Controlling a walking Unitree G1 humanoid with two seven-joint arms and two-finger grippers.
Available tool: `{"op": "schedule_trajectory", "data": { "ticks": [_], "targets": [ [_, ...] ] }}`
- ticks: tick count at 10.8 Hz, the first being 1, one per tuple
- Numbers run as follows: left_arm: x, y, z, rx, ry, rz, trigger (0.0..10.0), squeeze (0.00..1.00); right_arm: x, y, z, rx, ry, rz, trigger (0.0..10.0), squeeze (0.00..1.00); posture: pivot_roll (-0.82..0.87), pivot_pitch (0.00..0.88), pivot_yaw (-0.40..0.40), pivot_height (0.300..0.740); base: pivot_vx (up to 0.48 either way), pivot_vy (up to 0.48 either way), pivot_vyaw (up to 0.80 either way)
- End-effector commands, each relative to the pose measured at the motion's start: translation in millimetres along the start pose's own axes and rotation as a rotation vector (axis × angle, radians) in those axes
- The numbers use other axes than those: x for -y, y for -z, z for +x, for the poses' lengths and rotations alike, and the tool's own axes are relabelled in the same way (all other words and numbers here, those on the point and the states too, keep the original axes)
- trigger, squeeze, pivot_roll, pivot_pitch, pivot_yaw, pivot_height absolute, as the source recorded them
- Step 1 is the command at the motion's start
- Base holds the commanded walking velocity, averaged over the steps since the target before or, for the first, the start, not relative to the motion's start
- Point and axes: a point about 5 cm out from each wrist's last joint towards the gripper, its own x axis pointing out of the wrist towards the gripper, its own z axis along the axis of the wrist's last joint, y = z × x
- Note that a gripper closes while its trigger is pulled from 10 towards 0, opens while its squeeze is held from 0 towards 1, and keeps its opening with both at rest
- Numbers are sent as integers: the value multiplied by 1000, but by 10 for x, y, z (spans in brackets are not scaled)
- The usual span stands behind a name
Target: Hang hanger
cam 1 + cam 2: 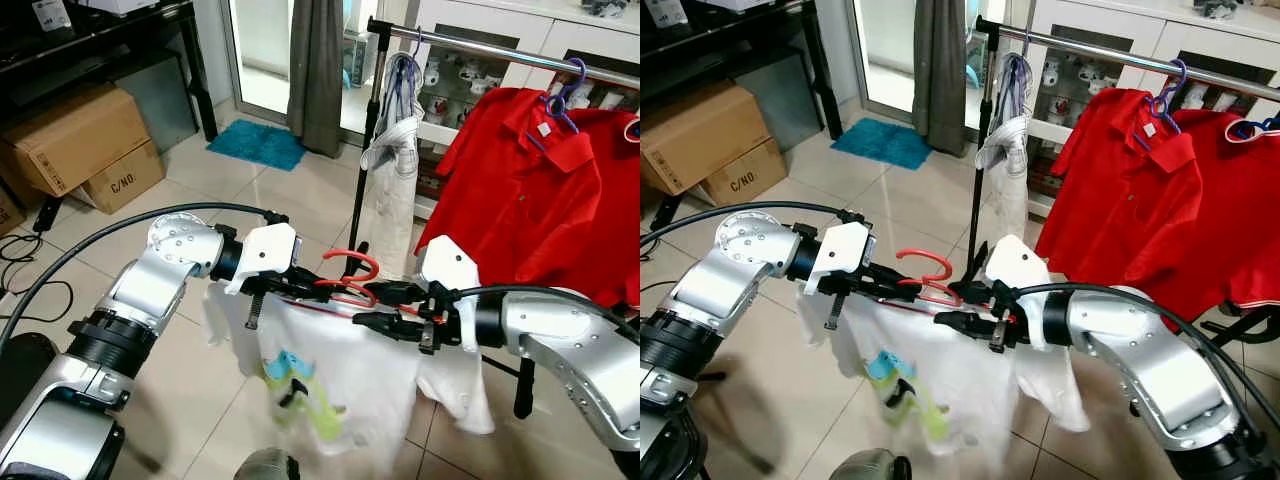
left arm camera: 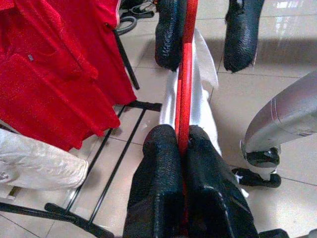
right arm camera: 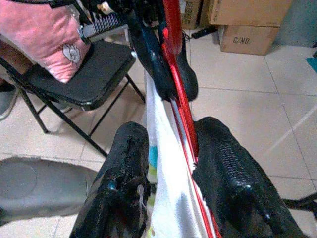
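The robot's right gripper will take the hanger by the free side of its bar [image 1: 402, 309], because the left gripper's fingers already fill one side of the hanger.
A red hanger [image 1: 355, 266] carrying a white T-shirt [image 1: 340, 385] with a green and blue print hangs between my two arms, low and in front of the clothes rail [image 1: 480, 45]. My left gripper [image 1: 300, 287] is shut on the hanger's red bar [image 2: 184, 99]; its fingers [image 2: 158, 163] pinch it from both sides. My right gripper [image 1: 378, 312] stands open around the same bar from the opposite end. One of its fingers [image 3: 129, 148] lies against the shirt, and the other sits beside the red bar [image 3: 181, 99]. The hook points up, below the rail.
Red polo shirts [image 1: 530, 200] on purple hangers and a pale garment [image 1: 392, 160] hang on the rail; its upright pole [image 1: 368, 150] stands just behind the hanger. Cardboard boxes [image 1: 80, 140] and a blue mat [image 1: 255, 143] lie at the left. A black folding chair [image 3: 94, 69] stands to my left.
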Motion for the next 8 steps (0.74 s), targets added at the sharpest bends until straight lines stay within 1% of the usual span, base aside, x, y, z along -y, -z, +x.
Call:
{"op": "schedule_trajectory", "data": {
  "ticks": [1, 2, 8],
  "targets": [
    [-80, -161, -19, 42, -26, 52, 0, 0, -29, -14, 44, 8, -24, -4, 5961, 0, 151, 0, 17, 740, 0, 0, 0],
    [-79, -174, -9, 45, -25, 53, 0, 0, -7, -13, 64, 10, -21, 5, 0, 0, 151, 0, 16, 740, 0, 0, 0],
    [-93, -206, -12, 68, -38, 37, 0, 0, 15, -8, 78, 11, -19, 12, 0, 0, 150, 0, 12, 740, 0, 0, 0]
  ]
}}
